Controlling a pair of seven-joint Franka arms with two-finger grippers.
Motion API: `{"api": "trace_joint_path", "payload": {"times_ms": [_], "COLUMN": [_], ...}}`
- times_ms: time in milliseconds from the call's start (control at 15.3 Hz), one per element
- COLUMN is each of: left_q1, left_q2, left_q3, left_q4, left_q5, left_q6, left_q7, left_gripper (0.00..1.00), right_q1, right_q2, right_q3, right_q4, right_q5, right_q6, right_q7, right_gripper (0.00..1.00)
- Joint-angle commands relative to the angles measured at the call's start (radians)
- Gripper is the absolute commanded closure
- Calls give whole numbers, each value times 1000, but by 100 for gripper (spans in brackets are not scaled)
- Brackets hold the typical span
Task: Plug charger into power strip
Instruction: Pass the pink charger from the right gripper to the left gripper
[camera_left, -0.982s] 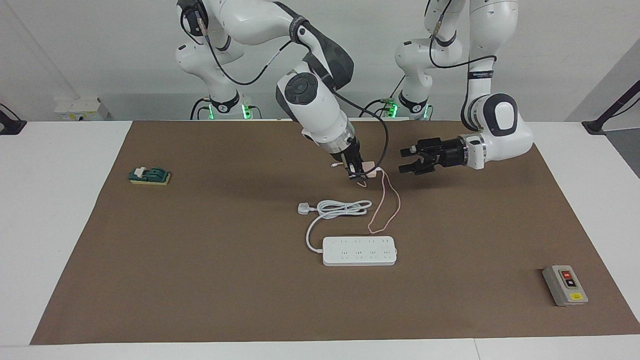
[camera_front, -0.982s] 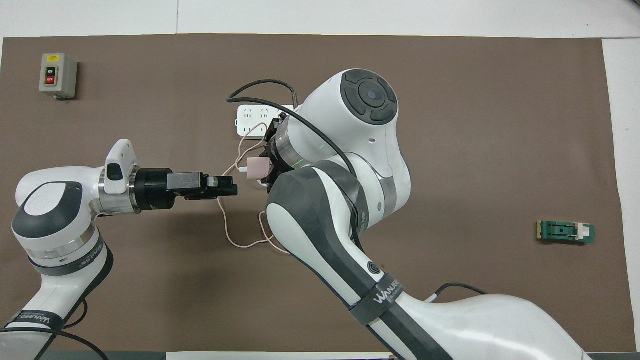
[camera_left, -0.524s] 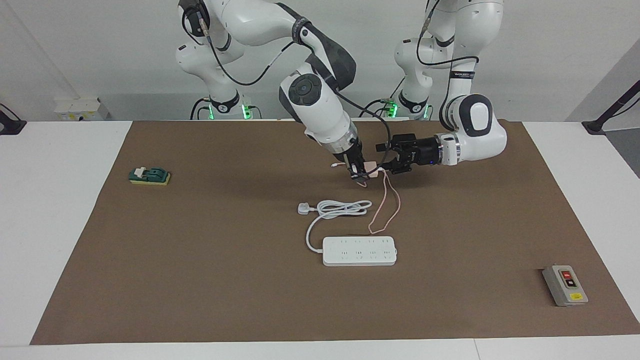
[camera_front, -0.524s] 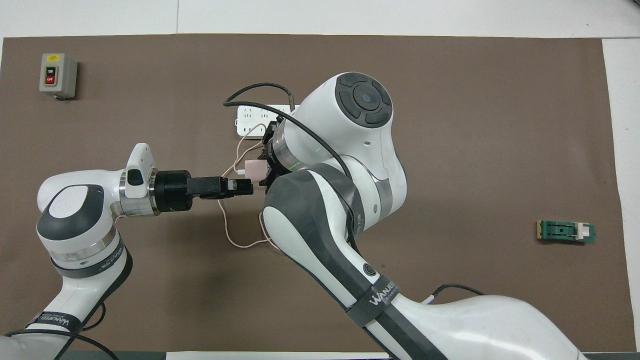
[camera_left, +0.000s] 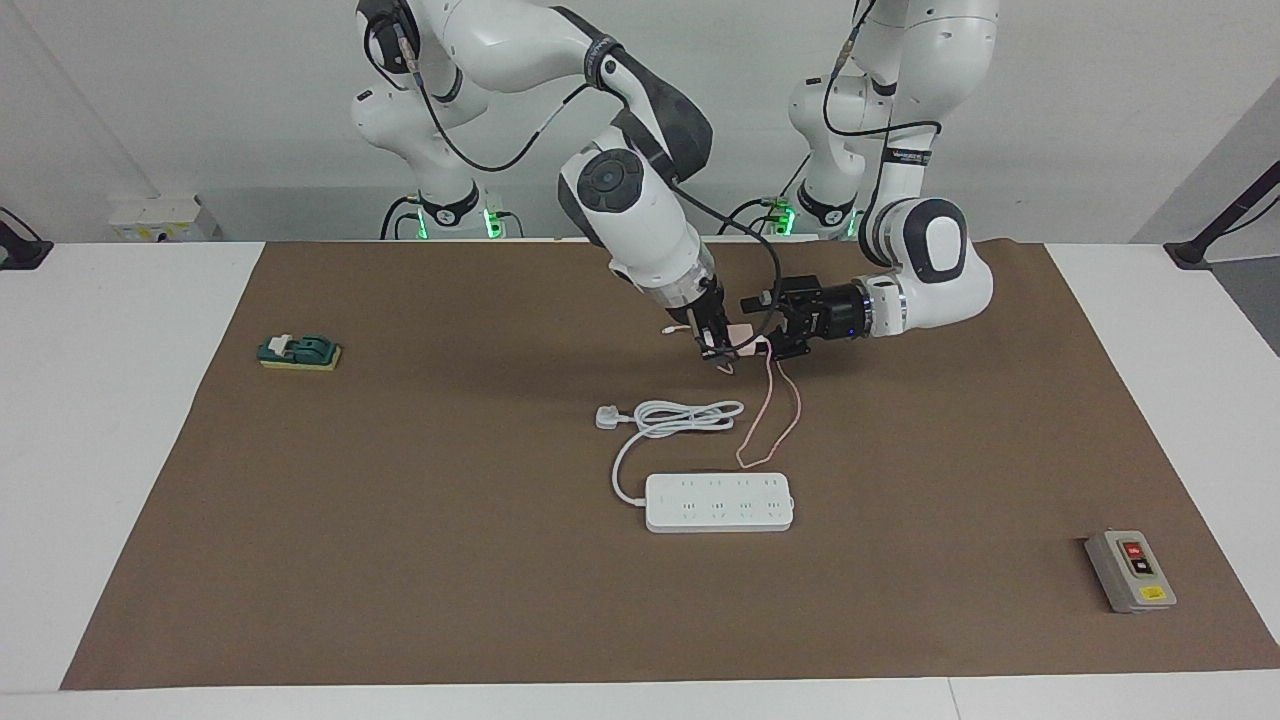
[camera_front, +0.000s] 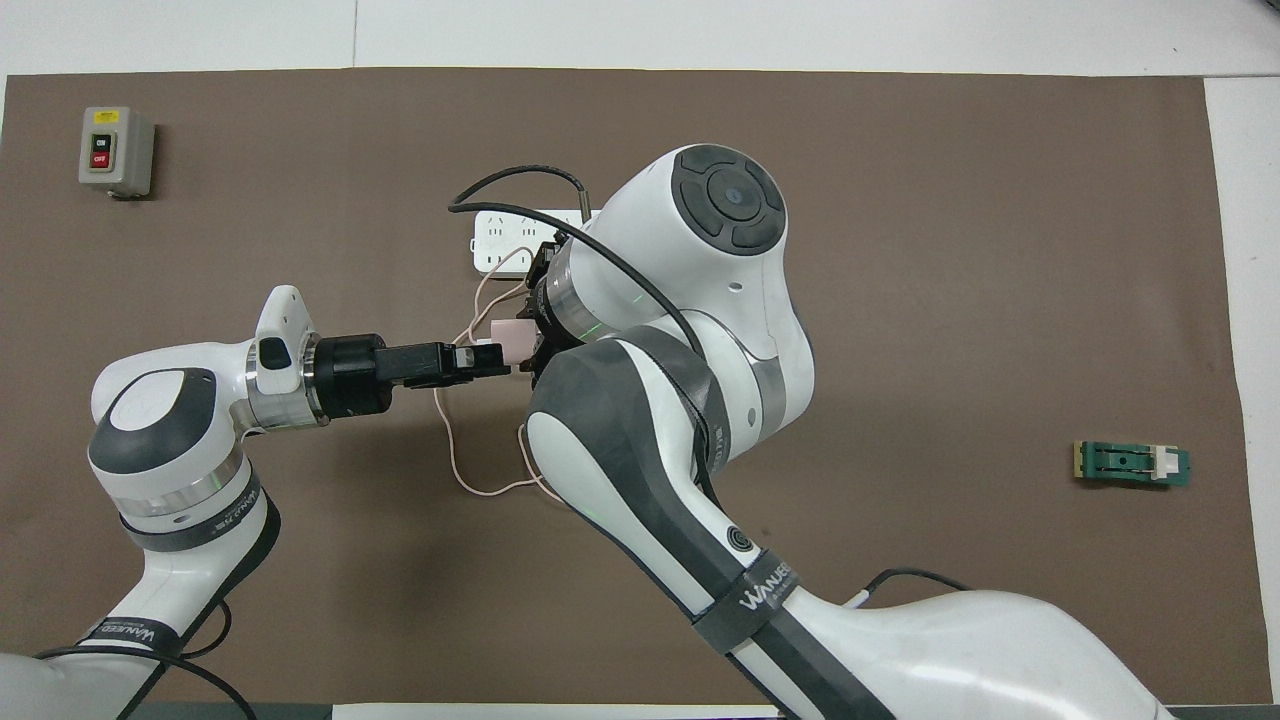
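Observation:
My right gripper's fingers are covering one end of the charger, so my left gripper will next grab the charger by its loose end (camera_front: 509, 340).
My right gripper (camera_left: 716, 348) points down over the mat between the robots and the power strip (camera_left: 718, 502), shut on the pale-pink charger (camera_left: 738, 334). The charger also shows in the overhead view (camera_front: 510, 336), half under the right wrist. Its thin pink cable (camera_left: 772, 415) hangs down and loops on the mat to just beside the power strip (camera_front: 500, 240). My left gripper (camera_left: 762, 328) reaches in level from the left arm's end and stands open, its fingers on either side of the charger's free end. I cannot tell whether they touch it.
A white three-pin plug (camera_left: 608, 416) with a coiled thick cord lies beside the strip, nearer the robots. A grey button box (camera_left: 1130, 570) sits at the left arm's end, far from the robots. A green block (camera_left: 298, 351) lies toward the right arm's end.
The left arm has moved in a little toward the right gripper, bringing its open gripper from close to the charger up around it. The right arm has hardly moved.

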Motion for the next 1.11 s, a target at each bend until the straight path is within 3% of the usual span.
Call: {"api": "trace_joint_path", "payload": {"times_ms": [0,458,786,982,1048], "left_q1": [-9,-37,-37,-35,-34], "left_q2": [10,12,12,10,12], "left_q3": [5,3,5,5,5], "left_q4": [7,4,3,3,3], "left_q5": [-25,-27,-32,-32,-32], "left_q6": [11,20,24,31,31], "left_q7": [22,24,22,22,22], "left_gripper": [0,15,51,60,68], "right_q1": [2,2,2,2,2], "right_q2": [-7,-7,-7,-7,-7], "right_q3": [-4,-4,-4,-4,-4], "right_q4": [-12,-12,-12,-12,-12], "right_q5": [-1,-7,-13,-15,-15], "right_q6": [9,7,4,1,1], "right_q7": [16,17,17,17,17], "right_gripper": [100,100,100,100,100]}}
